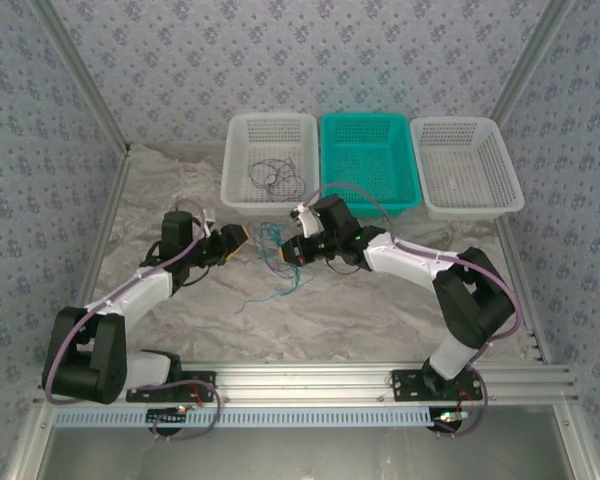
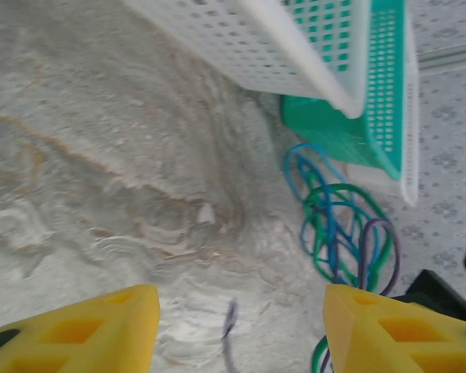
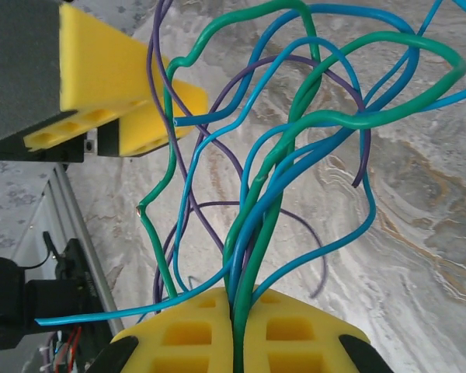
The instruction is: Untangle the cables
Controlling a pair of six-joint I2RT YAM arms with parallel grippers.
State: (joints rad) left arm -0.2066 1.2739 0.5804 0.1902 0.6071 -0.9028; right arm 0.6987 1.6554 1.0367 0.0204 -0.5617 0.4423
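Observation:
The purple cable should next be picked up by its protruding loop with my left gripper to untangle it, as that loop is free of green and blue cables.
The cables point(image 1: 276, 252) are a loose tangle of green, blue and purple strands between my two grippers, mid-table. My right gripper point(image 3: 239, 311) is shut on a bundle of green and blue strands point(image 3: 272, 179) that fan out above its yellow fingers, purple ones looped among them. My left gripper point(image 2: 241, 311) is open. Its yellow fingers point(image 2: 101, 330) stand wide apart, and a purple strand hangs in the air between them. The tangle point(image 2: 342, 233) lies to its right. In the top view the left gripper point(image 1: 238, 240) sits just left of the tangle and the right gripper point(image 1: 292, 252) just right of it.
Three baskets line the back: a white one point(image 1: 265, 205) holding thin dark wire loops point(image 1: 276, 178), a teal one point(image 1: 365, 118) and another white one point(image 1: 475, 210). The white basket point(image 2: 279, 47) and teal basket point(image 2: 349, 132) stand just beyond the left gripper. A blue strand point(image 1: 270, 295) trails toward me.

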